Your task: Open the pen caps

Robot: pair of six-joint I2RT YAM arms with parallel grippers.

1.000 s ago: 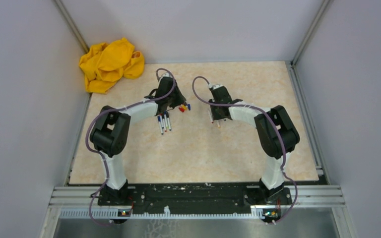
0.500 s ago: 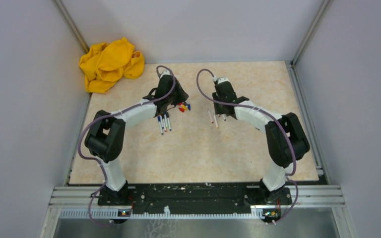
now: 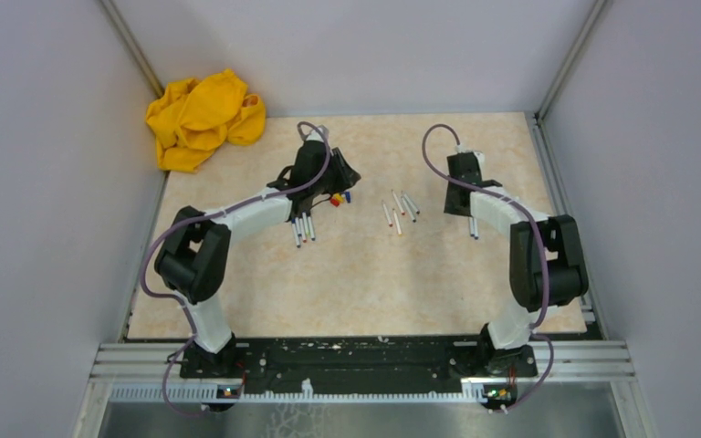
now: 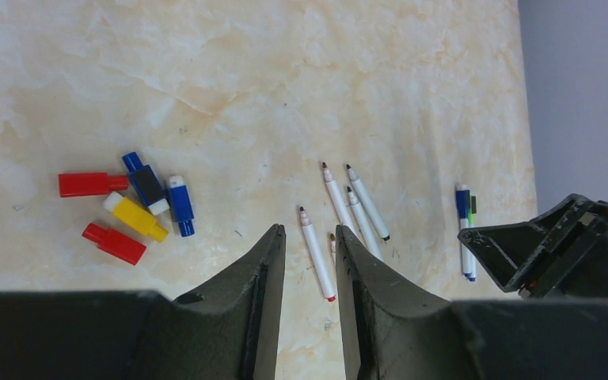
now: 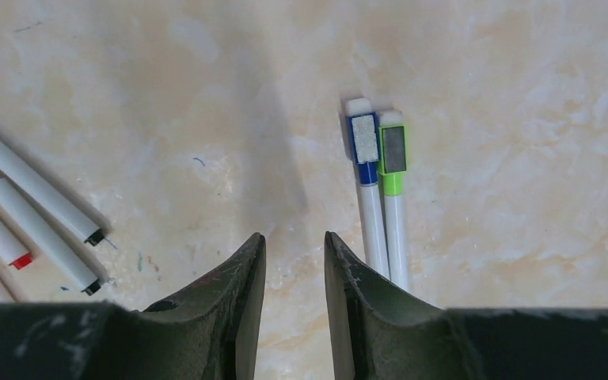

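Next, my right gripper reaches and grabs the blue-capped pen by its white body (image 3: 472, 225) (image 5: 374, 233), leaving the cap free for my left gripper to open.
Several loose pen caps lie in a cluster left of my left gripper (image 4: 309, 229): two red caps (image 4: 91, 184), a yellow cap (image 4: 134, 217) and blue caps (image 4: 179, 204); they also show in the top view (image 3: 336, 198). Several uncapped pens (image 4: 339, 202) lie ahead of the left gripper, which is open and empty. My right gripper (image 5: 294, 236) is open and empty just left of two capped pens, one with a blue cap (image 5: 364, 142) and one with a green cap (image 5: 393, 154). In the top view the left gripper (image 3: 340, 178) hovers high over the table and the right gripper hovers low over it.
Three more pens (image 3: 303, 228) lie beside the left forearm. The uncapped pens (image 3: 398, 210) lie between the two arms. A crumpled yellow cloth (image 3: 203, 117) sits at the back left corner. Grey walls enclose the table.
My right arm has swung right, away from the uncapped pens and over to the two capped pens. My left gripper has shifted slightly right near the caps.
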